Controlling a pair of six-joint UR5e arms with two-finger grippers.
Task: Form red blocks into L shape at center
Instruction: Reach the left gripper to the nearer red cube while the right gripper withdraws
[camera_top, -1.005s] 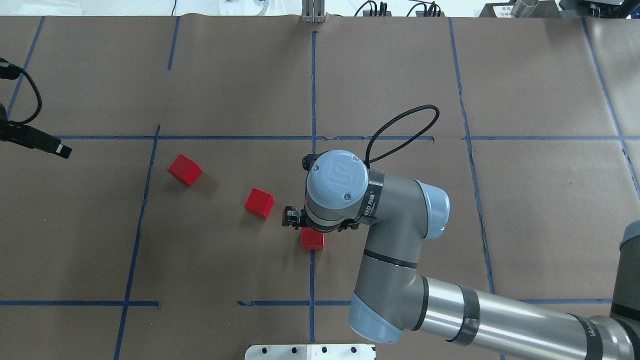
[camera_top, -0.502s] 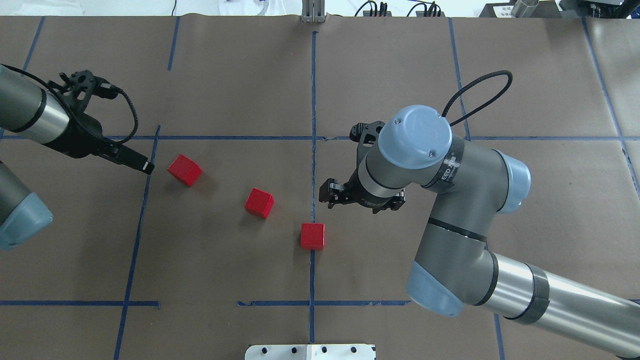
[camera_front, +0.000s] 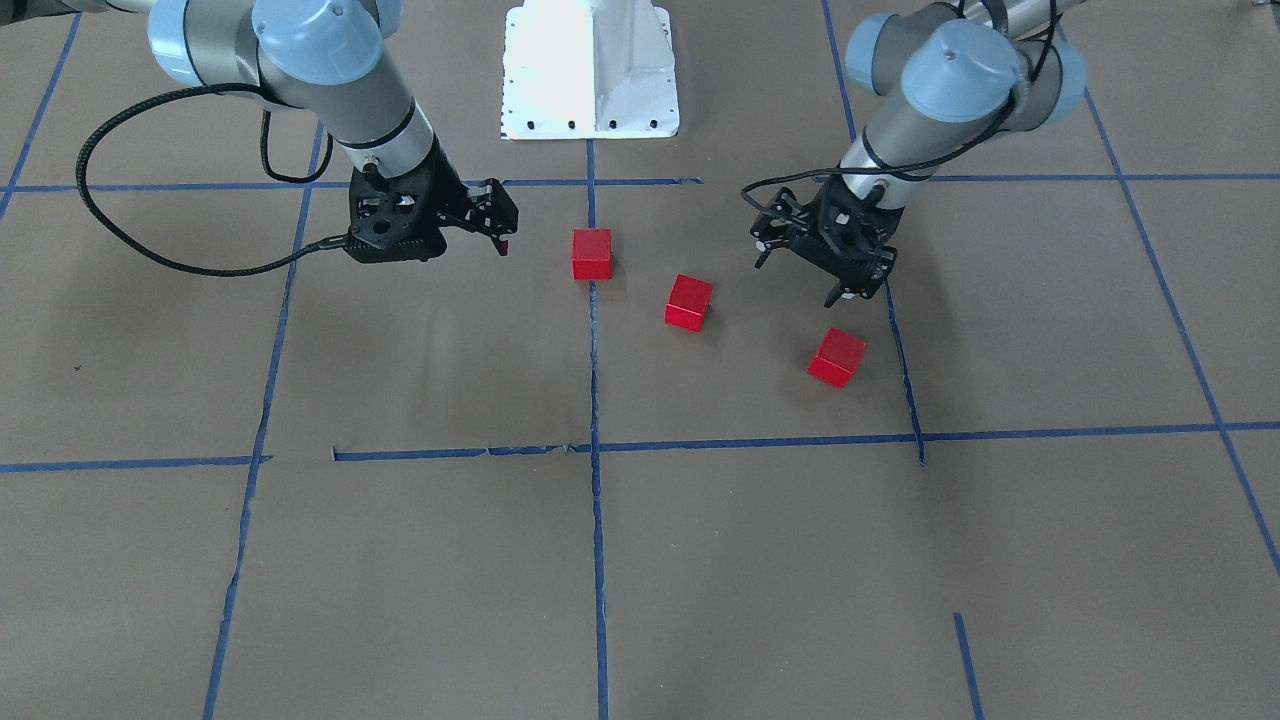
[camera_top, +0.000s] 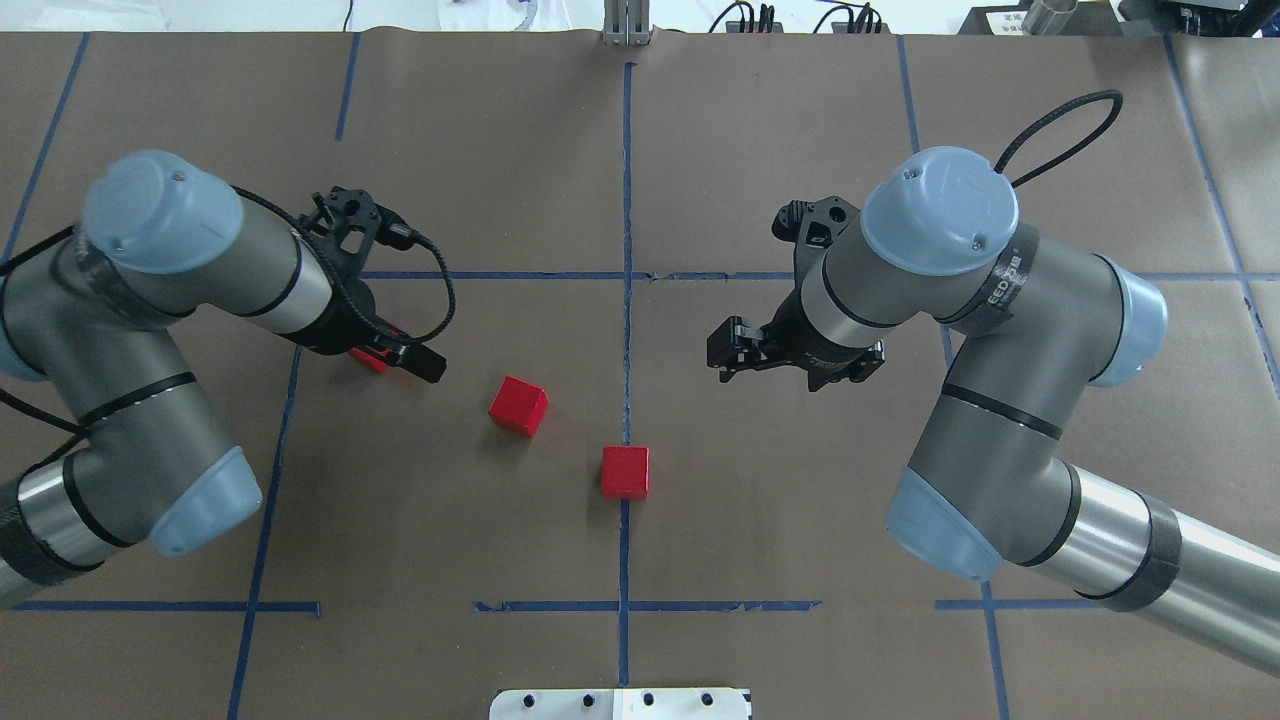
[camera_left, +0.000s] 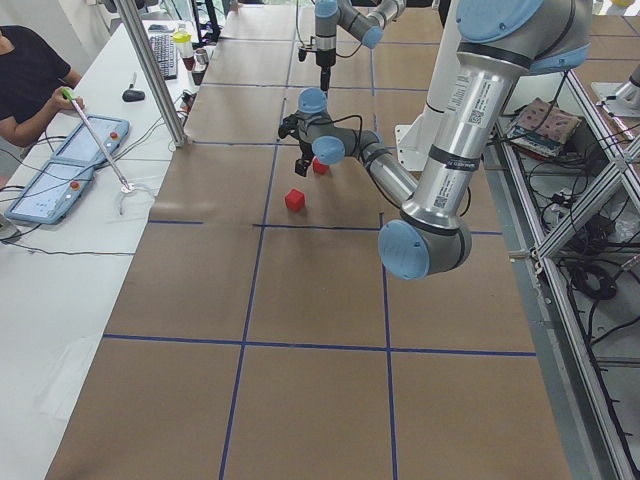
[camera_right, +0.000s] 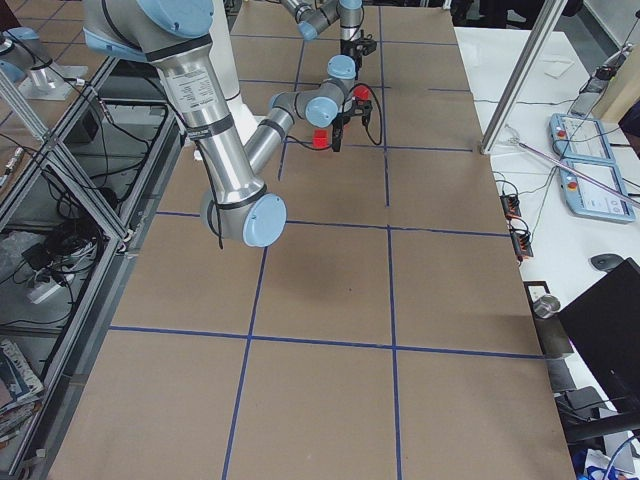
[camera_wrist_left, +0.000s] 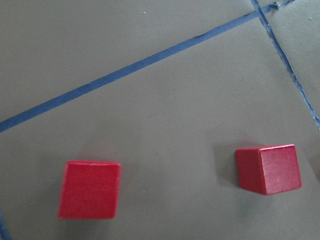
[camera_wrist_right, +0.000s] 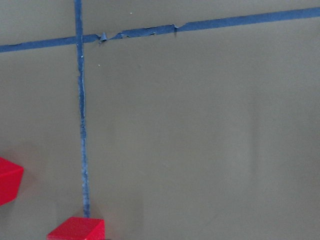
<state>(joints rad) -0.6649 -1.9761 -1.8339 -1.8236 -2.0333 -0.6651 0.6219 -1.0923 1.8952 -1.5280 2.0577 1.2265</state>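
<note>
My left gripper grabs a red block's opposite sides next, for the center L shape.
Three red blocks lie apart in a slanting row on the brown paper. One (camera_top: 625, 472) (camera_front: 592, 253) sits on the long blue tape line (camera_top: 626, 350) in the centre square. One (camera_top: 518, 406) (camera_front: 689, 302) lies just left of it. One (camera_top: 366, 358) (camera_front: 838, 357) is mostly hidden under my left wrist in the overhead view. My left gripper (camera_top: 428, 366) (camera_front: 765, 232) is open and empty, raised above the paper between the two left blocks. My right gripper (camera_top: 722, 353) (camera_front: 500, 220) is open and empty, raised right of the line. The left wrist view shows two blocks (camera_wrist_left: 90, 190) (camera_wrist_left: 268, 169).
The white robot base (camera_top: 620, 703) (camera_front: 590, 70) stands at the near table edge. Black cables loop off both wrists (camera_top: 1060, 130) (camera_front: 120, 200). Blue tape grid lines cross the paper. An operator (camera_left: 25, 80) sits at a side table with tablets.
My right gripper has left the block on the centre line and drawn back up and to the right. My left arm has come in from the left over the leftmost block. The blocks have not moved.
</note>
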